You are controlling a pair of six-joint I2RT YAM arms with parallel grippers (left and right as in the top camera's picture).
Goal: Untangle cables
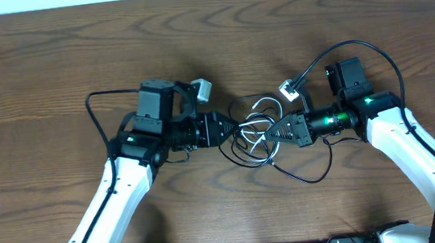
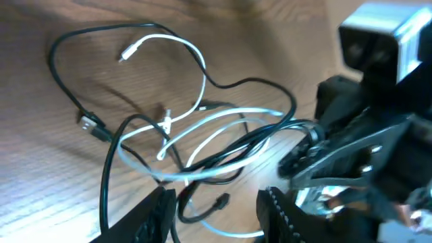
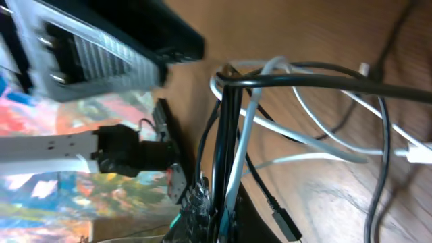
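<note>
The cables still need to be pulled apart. My left gripper should next take hold of the black cable [image 1: 240,131] [image 2: 187,194] at the edge of the tangle opposite my right gripper.
The white cable [image 1: 259,101] and the black cable [image 1: 311,176] lie tangled in loops at the table's middle, between my two grippers. My left gripper [image 1: 234,128] is open at the left edge of the tangle. In the left wrist view its fingers [image 2: 216,217] straddle low strands of the black cable [image 2: 101,175] and the white cable [image 2: 202,74] without closing on them. My right gripper [image 1: 274,132] is shut on a bundle of both cables. In the right wrist view the white cable [image 3: 246,128] and the black cable [image 3: 228,135] run taut up from its jaws [image 3: 226,209].
The wooden table [image 1: 34,68] stretches wide around the tangle. A black loop hangs toward the front edge. The thick black arm cables [image 1: 96,118] curve beside each arm. The right gripper body [image 2: 351,155] fills the right of the left wrist view.
</note>
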